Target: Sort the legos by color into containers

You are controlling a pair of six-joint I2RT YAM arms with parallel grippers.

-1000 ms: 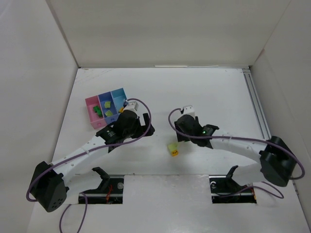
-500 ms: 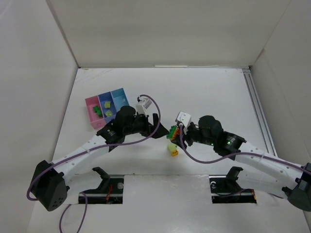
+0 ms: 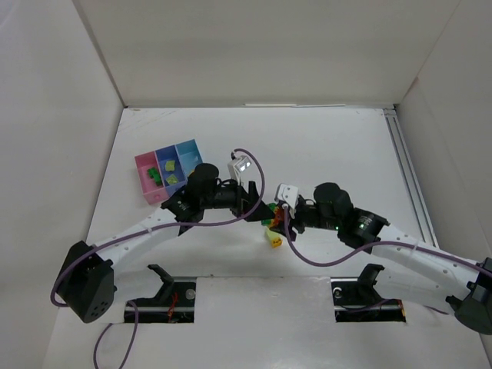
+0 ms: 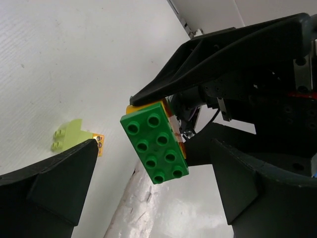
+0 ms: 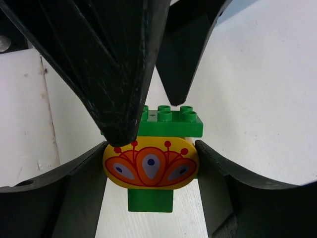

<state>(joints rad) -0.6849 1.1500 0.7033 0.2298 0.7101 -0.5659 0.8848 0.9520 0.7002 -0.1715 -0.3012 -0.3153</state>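
My left gripper's near finger reaches down past the green plate's side, so it is now time for my left gripper to close on the plate.
A lego stack, a green plate over a yellow oval piece with an orange pattern and a green brick below, hangs above the table. My right gripper is shut on its yellow piece. In the top view the stack sits between both arms. My left gripper is open wide, its jaws on either side of the stack's green top without touching. A light green lego and an orange lego lie together on the table. The containers, one pink and two blue, hold some green bricks.
The left gripper's black fingers fill the upper part of the right wrist view, close over the stack. White walls enclose the table on three sides. A rail runs along the right edge.
My left arm has swung right from the containers to the table's middle. The right arm has brought the stack up to meet it, and the left jaws now straddle the stack.
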